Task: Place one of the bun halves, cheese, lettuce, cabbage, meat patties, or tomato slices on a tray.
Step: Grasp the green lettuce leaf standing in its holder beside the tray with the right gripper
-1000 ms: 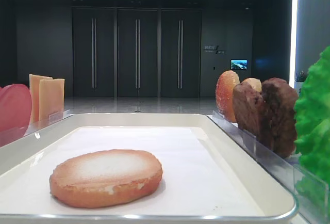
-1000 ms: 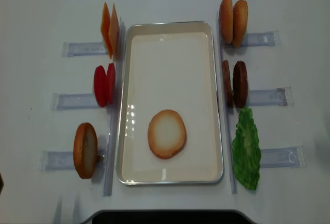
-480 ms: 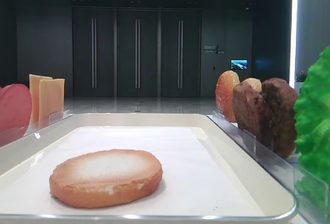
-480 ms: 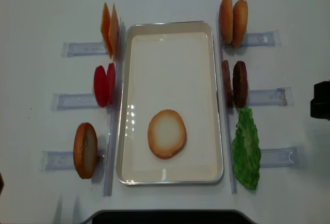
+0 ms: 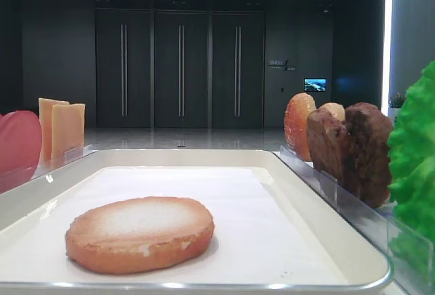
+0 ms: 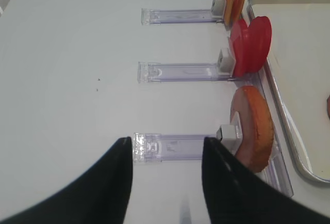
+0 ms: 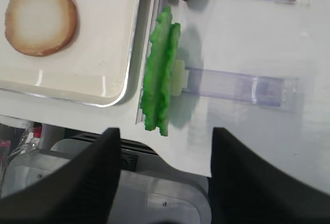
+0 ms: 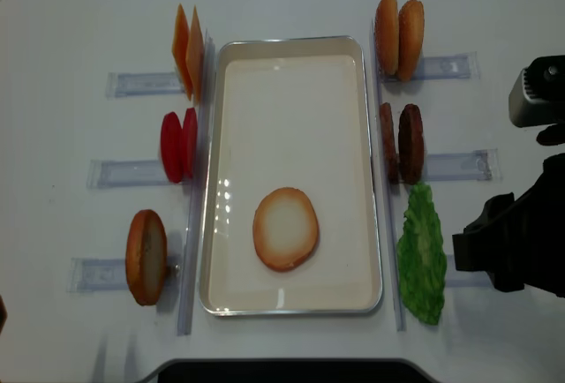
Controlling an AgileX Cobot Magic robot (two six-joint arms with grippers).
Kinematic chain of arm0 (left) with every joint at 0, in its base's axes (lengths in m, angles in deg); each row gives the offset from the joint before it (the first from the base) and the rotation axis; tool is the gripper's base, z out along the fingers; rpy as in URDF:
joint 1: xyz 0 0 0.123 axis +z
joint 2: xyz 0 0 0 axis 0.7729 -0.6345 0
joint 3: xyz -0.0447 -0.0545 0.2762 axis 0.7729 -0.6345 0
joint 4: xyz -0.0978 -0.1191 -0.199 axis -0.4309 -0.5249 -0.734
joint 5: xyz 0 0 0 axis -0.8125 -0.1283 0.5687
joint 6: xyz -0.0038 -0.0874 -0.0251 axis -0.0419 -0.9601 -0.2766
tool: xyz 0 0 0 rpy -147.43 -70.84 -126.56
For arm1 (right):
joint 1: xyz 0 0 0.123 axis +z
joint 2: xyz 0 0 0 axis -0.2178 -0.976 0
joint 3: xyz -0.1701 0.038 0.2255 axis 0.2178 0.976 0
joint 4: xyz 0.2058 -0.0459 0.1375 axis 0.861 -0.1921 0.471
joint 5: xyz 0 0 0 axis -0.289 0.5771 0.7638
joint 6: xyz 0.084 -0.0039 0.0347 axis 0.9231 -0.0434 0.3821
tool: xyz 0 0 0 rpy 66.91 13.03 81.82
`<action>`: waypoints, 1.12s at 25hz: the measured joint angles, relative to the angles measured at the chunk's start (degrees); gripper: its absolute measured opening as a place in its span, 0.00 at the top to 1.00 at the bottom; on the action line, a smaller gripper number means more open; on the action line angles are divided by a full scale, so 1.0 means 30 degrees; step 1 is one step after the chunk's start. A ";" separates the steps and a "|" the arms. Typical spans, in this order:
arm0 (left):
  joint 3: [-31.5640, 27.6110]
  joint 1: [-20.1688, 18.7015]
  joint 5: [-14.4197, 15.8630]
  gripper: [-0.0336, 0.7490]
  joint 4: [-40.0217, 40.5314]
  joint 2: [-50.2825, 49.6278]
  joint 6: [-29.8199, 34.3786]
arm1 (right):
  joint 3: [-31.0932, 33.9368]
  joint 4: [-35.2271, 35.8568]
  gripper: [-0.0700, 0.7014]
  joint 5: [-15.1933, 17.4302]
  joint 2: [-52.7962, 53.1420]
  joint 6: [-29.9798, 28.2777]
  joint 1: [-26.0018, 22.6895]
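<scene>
My right gripper picks up the lettuce by its upright top edge next, since a second leaf is close beside it.
The cream tray (image 8: 291,46) sits mid-table with one bun half (image 8: 285,229) lying flat on its liner, also seen close up (image 5: 139,232). Standing in holders are the cheese (image 8: 187,52), tomato slices (image 8: 178,145) and a bun half (image 8: 146,257) on the left, and two bun halves (image 8: 398,35), meat patties (image 8: 402,143) and lettuce (image 8: 422,255) on the right. My right gripper (image 8: 472,251) hovers open just right of the lettuce (image 7: 161,74), holding nothing. My left gripper (image 6: 166,144) is open over bare table beside the left bun half (image 6: 252,126).
Clear plastic holder rails (image 8: 459,164) stick out sideways from both long sides of the tray. The table's front edge and the robot base (image 7: 154,193) lie just below the lettuce in the right wrist view.
My right arm has come into the overhead view from the right edge and moved left toward the lettuce. The food and the tray have stayed where they were.
</scene>
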 joint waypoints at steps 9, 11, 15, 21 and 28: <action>0.0000 0.0000 0.0000 0.53 0.0000 0.0000 0.0000 | 0.0000 -0.0076 0.31 -0.1524 -0.2630 0.0417 -0.0092; 0.0000 0.0000 0.0000 0.53 0.0000 0.0000 0.0000 | 0.0000 0.0144 0.30 -0.1855 -0.3157 0.0368 -0.0566; 0.0000 0.0000 0.0000 0.56 0.0000 0.0000 0.0000 | 0.0000 0.1245 0.30 -0.2243 -0.3926 -0.0628 -0.2098; 0.0000 0.0000 0.0000 0.61 0.0000 0.0000 0.0000 | 0.0000 0.3033 0.31 -0.3099 -0.4143 -0.2981 -0.4256; 0.0000 0.0000 0.0000 0.62 0.0000 0.0000 0.0000 | 0.0000 0.4102 0.32 -0.3495 -0.5271 -0.4256 -0.4399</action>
